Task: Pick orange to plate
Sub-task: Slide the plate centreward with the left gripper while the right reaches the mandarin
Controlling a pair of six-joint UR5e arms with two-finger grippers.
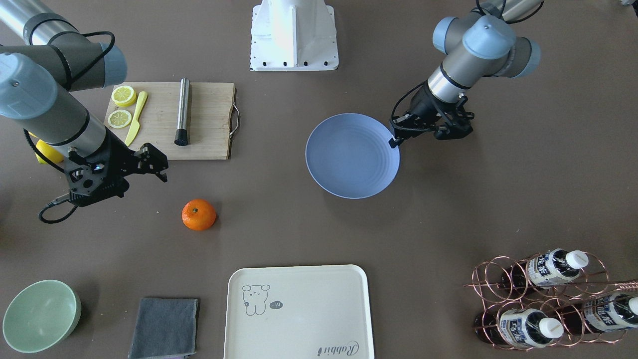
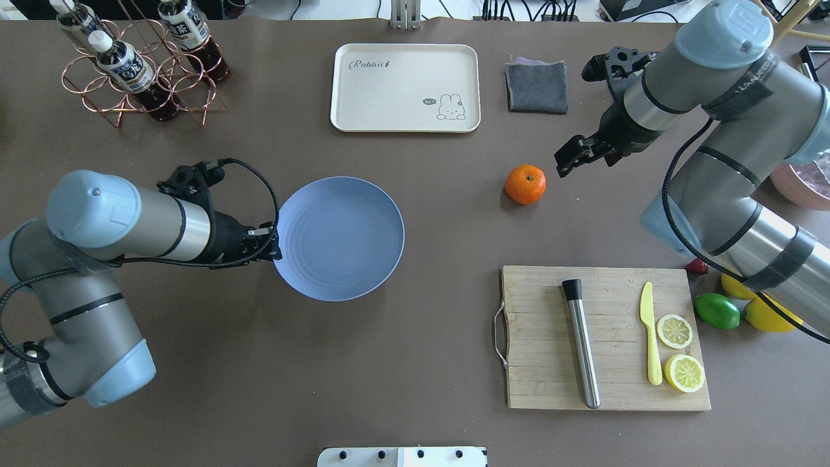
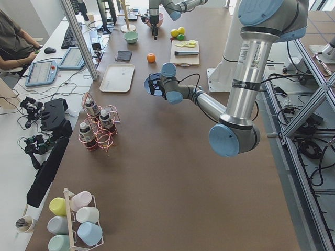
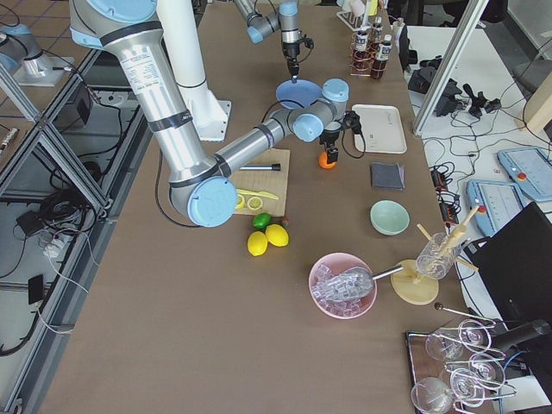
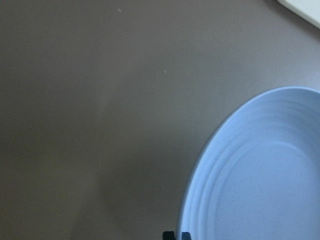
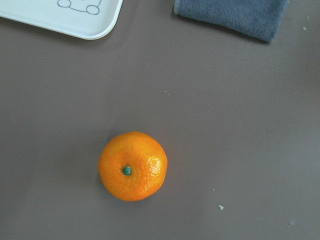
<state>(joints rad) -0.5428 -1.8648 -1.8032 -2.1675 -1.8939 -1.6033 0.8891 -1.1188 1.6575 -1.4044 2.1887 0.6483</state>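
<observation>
My right gripper grabs the orange by its round body around the stem (image 1: pixel 198 218) next, to get it onto the plate (image 1: pixel 352 155).
The orange (image 1: pixel 199 215) (image 2: pixel 526 184) lies alone on the brown table, its green stem dimple facing up in the right wrist view (image 6: pixel 132 166). My right gripper (image 1: pixel 158 164) (image 2: pixel 563 162) hovers open just beside and above it, holding nothing; its fingers do not show in the wrist view. The periwinkle plate (image 1: pixel 352 155) (image 2: pixel 338 238) (image 5: pixel 260 180) sits empty near the table's middle. My left gripper (image 1: pixel 396 140) (image 2: pixel 273 245) is shut on the plate's rim, gripping it.
A wooden cutting board (image 2: pixel 606 337) carries a steel muddler (image 2: pixel 581 344), a yellow knife and two lemon slices. A cream tray (image 2: pixel 405 87), a grey cloth (image 2: pixel 537 86), a green bowl (image 1: pixel 41 315) and a copper bottle rack (image 2: pixel 139 61) line the far side. A lime (image 2: pixel 718 311) lies near the right arm.
</observation>
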